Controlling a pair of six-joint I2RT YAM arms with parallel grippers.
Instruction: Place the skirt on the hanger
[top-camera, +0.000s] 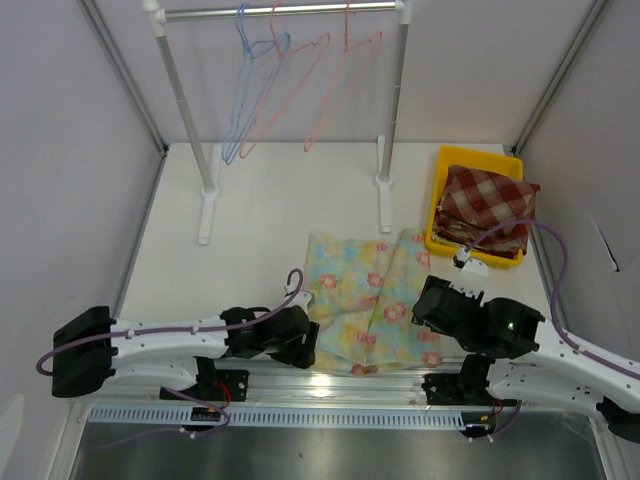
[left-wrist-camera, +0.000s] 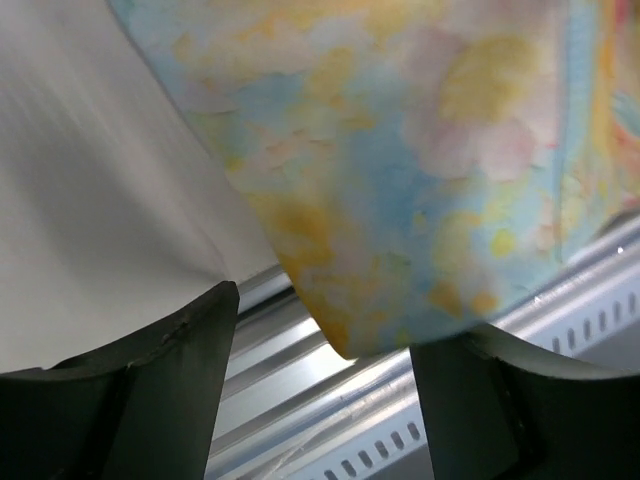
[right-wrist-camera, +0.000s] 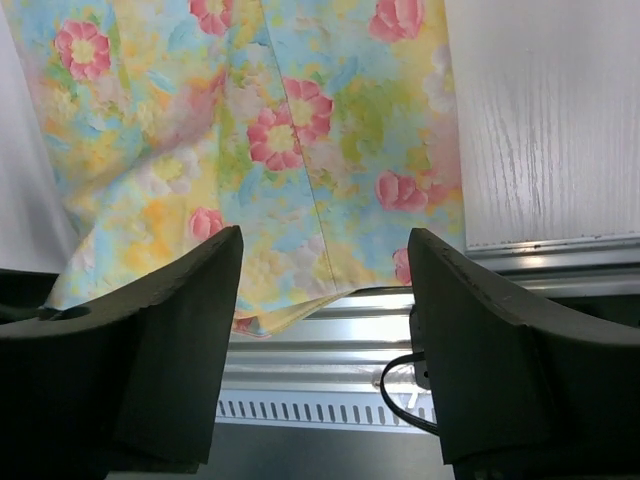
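The skirt needs to be drawn out flat on that side for the hanger, so my left gripper should grab it by its near corner next.
A floral skirt, pastel yellow and blue with pink flowers, lies flat on the white table near its front edge. It fills the upper part of the left wrist view and of the right wrist view. Three wire hangers, one blue and two pink, hang on the rail at the back. My left gripper is open at the skirt's near left corner. My right gripper is open by the skirt's right edge. Neither holds anything.
A yellow bin holding a folded red plaid cloth stands at the back right. The rack's two white posts stand on feet on the table. A metal rail runs along the table's near edge.
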